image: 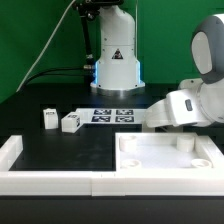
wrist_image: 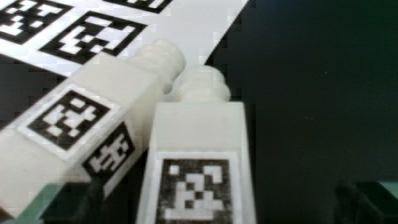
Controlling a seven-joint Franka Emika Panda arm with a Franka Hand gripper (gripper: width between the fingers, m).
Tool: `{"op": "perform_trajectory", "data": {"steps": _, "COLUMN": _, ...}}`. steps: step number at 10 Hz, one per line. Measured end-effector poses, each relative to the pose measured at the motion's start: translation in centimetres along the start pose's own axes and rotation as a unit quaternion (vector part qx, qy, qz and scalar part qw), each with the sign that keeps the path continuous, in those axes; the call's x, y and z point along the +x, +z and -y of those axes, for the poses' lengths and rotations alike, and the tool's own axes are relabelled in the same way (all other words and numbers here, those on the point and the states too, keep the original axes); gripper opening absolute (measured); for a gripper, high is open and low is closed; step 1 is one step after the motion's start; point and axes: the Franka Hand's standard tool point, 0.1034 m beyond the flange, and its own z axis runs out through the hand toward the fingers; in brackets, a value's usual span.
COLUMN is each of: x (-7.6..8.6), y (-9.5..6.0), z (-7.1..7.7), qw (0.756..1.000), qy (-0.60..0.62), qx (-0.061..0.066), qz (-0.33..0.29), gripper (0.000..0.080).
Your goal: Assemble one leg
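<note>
The robot's gripper should close on the white leg point(wrist_image: 198, 165) now. Its fingers reach down on both sides, low over the black table, so they would hold the leg if they closed now.
In the wrist view a small white leg point(wrist_image: 196, 150) with a black-and-white marker on its side lies on the black table between my gripper's point(wrist_image: 205, 208) dark fingers point(wrist_image: 39, 205), which stand wide apart at either side and do not touch it. A second leg point(wrist_image: 86, 112) lies tilted right beside it, its end touching or nearly touching the first. In the exterior view my gripper point(image: 150, 120) is low over the table just at the right of the marker board point(image: 112, 115), and it hides these two legs. Two more legs point(image: 48, 118) point(image: 70, 122) lie at the left.
The wide white square panel point(image: 165, 152) with raised rim and corner sockets lies at the front right. A white rail point(image: 12, 152) runs along the front left. The marker board also shows in the wrist view point(wrist_image: 107, 28). The robot base point(image: 115, 65) stands at the back.
</note>
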Motion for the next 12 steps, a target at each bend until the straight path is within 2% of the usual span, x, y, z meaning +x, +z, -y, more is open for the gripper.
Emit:
{"op": "perform_trajectory", "data": {"steps": 2, "x": 0.0, "y": 0.1, "z": 0.1, "qw": 1.0, "qy": 0.0, "qx": 0.0, "qz": 0.0, "gripper": 0.0649}}
{"op": "perform_trajectory", "data": {"steps": 4, "x": 0.0, "y": 0.1, "z": 0.0, "qw": 1.0, "qy": 0.0, "qx": 0.0, "qz": 0.0, "gripper": 0.0382}}
{"op": "perform_trajectory", "data": {"steps": 5, "x": 0.0, "y": 0.1, "z": 0.0, "qw": 1.0, "qy": 0.0, "qx": 0.0, "qz": 0.0, "gripper": 0.0382}}
{"op": "perform_trajectory", "data": {"steps": 6, "x": 0.0, "y": 0.1, "z": 0.0, "qw": 1.0, "qy": 0.0, "qx": 0.0, "qz": 0.0, "gripper": 0.0289}}
{"op": "perform_trajectory", "data": {"steps": 10, "x": 0.0, "y": 0.1, "z": 0.0, "qw": 1.0, "qy": 0.0, "qx": 0.0, "qz": 0.0, "gripper": 0.0289}}
{"op": "perform_trajectory", "data": {"steps": 11, "x": -0.2, "y": -0.1, "z": 0.0, "qw": 1.0, "qy": 0.0, "qx": -0.001, "qz": 0.003, "gripper": 0.0289}}
{"op": "perform_trajectory", "data": {"steps": 12, "x": -1.1, "y": -0.9, "z": -0.1, "qw": 1.0, "qy": 0.004, "qx": -0.002, "qz": 0.006, "gripper": 0.0289}}
